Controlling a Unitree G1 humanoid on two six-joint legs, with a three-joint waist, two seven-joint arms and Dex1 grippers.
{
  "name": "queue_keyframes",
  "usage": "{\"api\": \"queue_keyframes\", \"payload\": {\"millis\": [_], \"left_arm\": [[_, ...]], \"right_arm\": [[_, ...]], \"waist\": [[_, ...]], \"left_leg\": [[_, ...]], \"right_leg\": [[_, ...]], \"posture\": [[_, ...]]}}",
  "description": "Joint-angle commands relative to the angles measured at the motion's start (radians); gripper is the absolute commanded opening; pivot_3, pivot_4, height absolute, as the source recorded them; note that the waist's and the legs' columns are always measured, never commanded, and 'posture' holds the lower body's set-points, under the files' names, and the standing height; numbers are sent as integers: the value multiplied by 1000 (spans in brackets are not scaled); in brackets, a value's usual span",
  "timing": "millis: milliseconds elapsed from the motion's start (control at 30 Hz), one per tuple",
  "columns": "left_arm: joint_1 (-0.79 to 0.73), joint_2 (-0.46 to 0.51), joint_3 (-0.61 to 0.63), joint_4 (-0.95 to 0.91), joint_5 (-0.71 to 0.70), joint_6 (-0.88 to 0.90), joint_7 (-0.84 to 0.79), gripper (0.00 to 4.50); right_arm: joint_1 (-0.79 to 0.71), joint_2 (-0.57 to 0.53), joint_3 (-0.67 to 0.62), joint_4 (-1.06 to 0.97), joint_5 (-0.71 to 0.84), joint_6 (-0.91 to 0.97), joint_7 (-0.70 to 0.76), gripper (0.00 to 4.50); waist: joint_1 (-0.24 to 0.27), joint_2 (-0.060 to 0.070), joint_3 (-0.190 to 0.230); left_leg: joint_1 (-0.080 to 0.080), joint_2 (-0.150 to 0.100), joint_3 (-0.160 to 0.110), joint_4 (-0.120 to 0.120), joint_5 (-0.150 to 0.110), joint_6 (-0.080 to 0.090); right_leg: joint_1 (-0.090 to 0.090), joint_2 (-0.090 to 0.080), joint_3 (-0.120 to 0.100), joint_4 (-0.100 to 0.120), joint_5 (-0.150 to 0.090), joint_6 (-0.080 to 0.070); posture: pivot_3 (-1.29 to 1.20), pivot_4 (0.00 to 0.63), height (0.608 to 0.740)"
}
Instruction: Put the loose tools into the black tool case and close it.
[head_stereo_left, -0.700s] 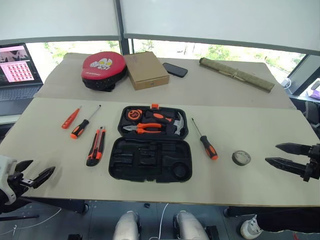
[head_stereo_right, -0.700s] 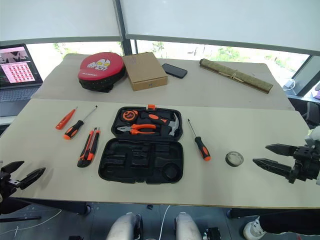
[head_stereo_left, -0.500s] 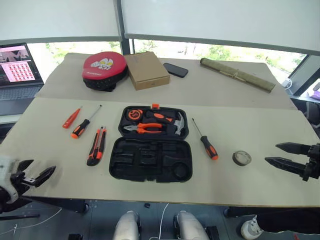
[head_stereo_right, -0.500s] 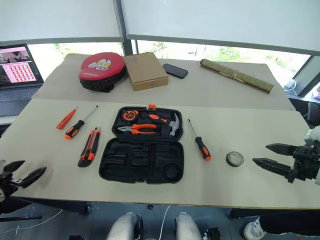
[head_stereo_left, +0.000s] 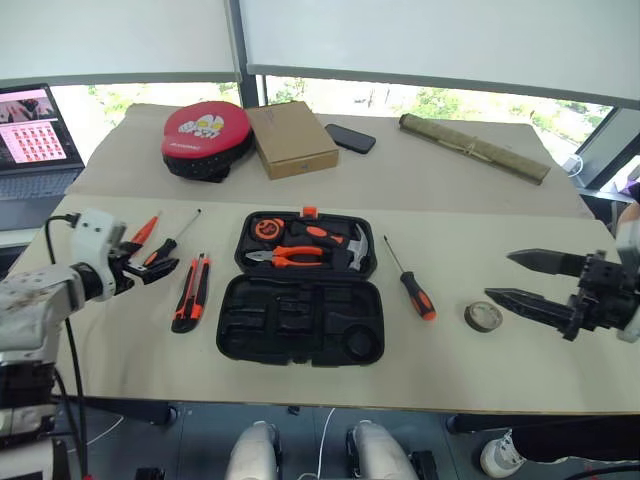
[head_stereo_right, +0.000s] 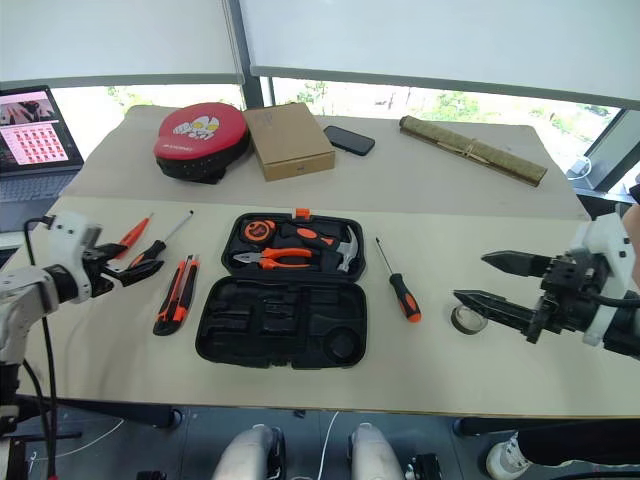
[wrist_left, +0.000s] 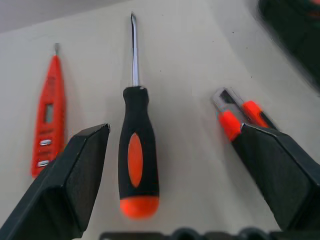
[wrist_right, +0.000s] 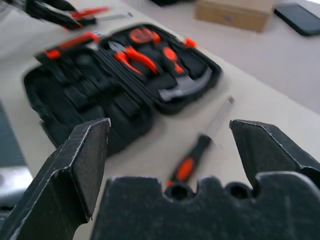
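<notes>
I should move my left gripper about 3 cm outward and lower it about 1 cm before I close it on the black screwdriver handle. My fingers are on either side of the handle but above it, so they would miss if I closed now.
The black tool case (head_stereo_left: 300, 322) lies open at the table's middle, with pliers, a hammer and a tape measure in its far half. To its left lie a small orange screwdriver (head_stereo_left: 143, 230), a long screwdriver (wrist_left: 137, 150) and a utility knife (head_stereo_left: 192, 292). My left gripper (head_stereo_left: 152, 258) is open, its fingers either side of that long screwdriver's handle. On the case's right lie a second long screwdriver (head_stereo_left: 412, 285) and a grey tape roll (head_stereo_left: 483, 316). Just right of the roll, my right gripper (head_stereo_left: 498, 276) hangs open and holds nothing.
At the back stand a red and black round pad (head_stereo_left: 207, 135), a cardboard box (head_stereo_left: 292, 138), a phone (head_stereo_left: 350, 138) and a rolled mat (head_stereo_left: 475, 148). A laptop (head_stereo_left: 30, 130) sits at far left. The table's front edge runs close below the case.
My left gripper has moved from the table's front left corner up to the screwdrivers on the left. My right gripper has shifted left, up to the tape roll.
</notes>
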Motion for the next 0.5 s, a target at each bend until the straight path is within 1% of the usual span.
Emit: {"api": "queue_keyframes", "payload": {"millis": [33, 100, 167, 200, 233, 267, 300, 367, 400, 433, 467, 500], "left_arm": [[-72, -17, -52, 94, 50, -40, -11, 4500], [-110, -33, -71, 167, 66, -49, -14, 4500], [-143, -48, -79, 221, 76, -75, -20, 3984], [-153, -52, -81, 238, 80, -86, -25, 3833], [-161, -56, -83, 252, 84, -94, -29, 3573], [-173, -62, -86, 273, 89, -101, -32, 3028], [-180, -66, -88, 287, 92, -102, -38, 2739], [-190, -70, -92, 315, 104, -118, -44, 1943], [-192, -69, -92, 323, 108, -124, -48, 1701], [-195, -68, -91, 330, 110, -130, -52, 1180], [-197, -67, -88, 335, 111, -134, -54, 959], [-203, -65, -80, 342, 108, -138, -55, 909]], "right_arm": [[-42, 4, -23, -97, 108, 30, -77, 4457], [-61, 3, -16, -125, 142, 36, -111, 4457], [-70, -1, -11, -140, 163, 37, -132, 4500], [-72, -3, -9, -144, 171, 37, -141, 4500], [-73, -5, -8, -146, 177, 37, -148, 4500], [-84, -10, -3, -155, 189, 36, -156, 4500], [-94, -15, 0, -163, 204, 35, -161, 4500], [-114, -28, 2, -176, 233, 36, -163, 4500], [-117, -35, 4, -178, 237, 36, -161, 4500], [-119, -39, 6, -178, 236, 33, -160, 4500], [-119, -42, 7, -178, 235, 31, -160, 4500], [-117, -44, 7, -177, 234, 28, -159, 4500]], "waist": [[3, 0, 0], [4, 0, 0], [9, 0, 0], [11, 0, 0], [12, 0, 0], [13, 0, 0], [13, 0, 0], [15, 0, 0], [16, 0, 0], [16, 0, 0], [16, 0, 0], [17, -1, 0]], "left_leg": [[0, 0, 0, 0, 0, 0], [-2, 0, -1, 2, 0, 0], [-2, -1, -2, 3, 0, 0], [-2, -1, -2, 3, 0, 0], [-2, -1, -2, 3, 0, 0], [-3, -1, -2, 3, 0, 0], [-3, -1, -3, 3, 0, 0], [-3, -1, -3, 4, 0, 0], [-3, -1, -3, 4, 0, 0], [-3, -1, -3, 4, 0, 0], [-3, -1, -3, 4, 0, 0], [-3, -1, -3, 4, 0, 0]], "right_leg": [[0, 0, 0, 0, 0, 0], [0, 0, -1, 0, 0, 0], [1, 0, -2, 0, 0, 0], [1, -1, -3, 0, 0, 1], [1, -1, -3, 0, 0, 1], [1, -1, -3, 0, 0, 1], [1, -1, -3, 0, 0, 1], [1, -1, -3, 0, 0, 1], [1, -1, -3, 0, 0, 1], [1, -1, -3, 1, 0, 1], [1, -1, -3, 1, 0, 1], [1, -1, -4, 1, 0, 1]], "posture": [[0, 150, 740], [0, 150, 740], [0, 150, 740], [0, 150, 740], [0, 150, 740], [0, 150, 740], [0, 150, 740], [0, 150, 740], [0, 150, 740], [0, 150, 740], [0, 150, 740], [0, 150, 740]]}}
